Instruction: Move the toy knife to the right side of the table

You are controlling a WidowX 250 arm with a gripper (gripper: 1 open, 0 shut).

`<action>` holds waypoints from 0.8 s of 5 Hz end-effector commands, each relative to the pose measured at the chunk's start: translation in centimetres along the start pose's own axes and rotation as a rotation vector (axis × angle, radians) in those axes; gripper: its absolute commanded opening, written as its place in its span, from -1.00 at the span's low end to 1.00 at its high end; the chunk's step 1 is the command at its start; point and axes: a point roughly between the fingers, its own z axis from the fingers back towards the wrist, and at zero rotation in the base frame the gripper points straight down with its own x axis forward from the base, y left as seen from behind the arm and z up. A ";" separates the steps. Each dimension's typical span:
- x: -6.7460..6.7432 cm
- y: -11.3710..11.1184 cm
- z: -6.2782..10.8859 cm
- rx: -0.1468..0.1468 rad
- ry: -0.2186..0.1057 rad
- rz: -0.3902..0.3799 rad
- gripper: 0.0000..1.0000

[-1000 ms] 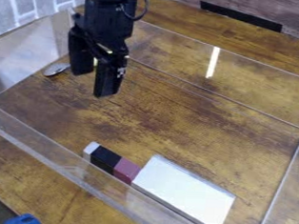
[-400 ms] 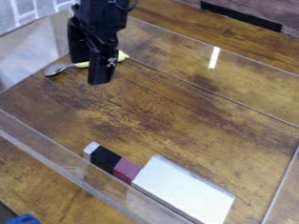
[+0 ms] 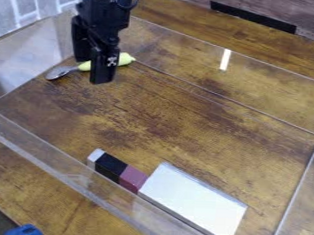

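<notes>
My gripper grabs the toy knife by its lime-green handle next, to move the knife across the table.
The knife lies at the left of the table [image 3: 213, 123]. Its lime yellow-green handle [image 3: 119, 59] peeks out behind the gripper, and its rounded silver blade [image 3: 55, 75] shows to the lower left. My black gripper [image 3: 93, 71] hangs straight down right over the knife, its two fingers [image 3: 105, 68] apart and open, with the knife's middle hidden behind them. I cannot tell whether the fingers touch the knife.
A large flat grey rectangle [image 3: 188, 202] with a black-and-maroon end [image 3: 121, 171] lies at the front. Low clear acrylic walls [image 3: 63, 169] edge the tabletop. A blue object [image 3: 26, 231] sits at the bottom left, outside the wall.
The gripper has moved left and farther back, from beside the knife to directly over it. It stays open. The knife has not moved.
</notes>
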 end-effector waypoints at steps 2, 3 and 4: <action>0.6 2.1 0.7 0.030 -0.058 0.003 1.00; 0.7 2.4 0.3 0.028 -0.061 0.000 1.00; 0.9 2.5 0.3 0.030 -0.071 -0.008 1.00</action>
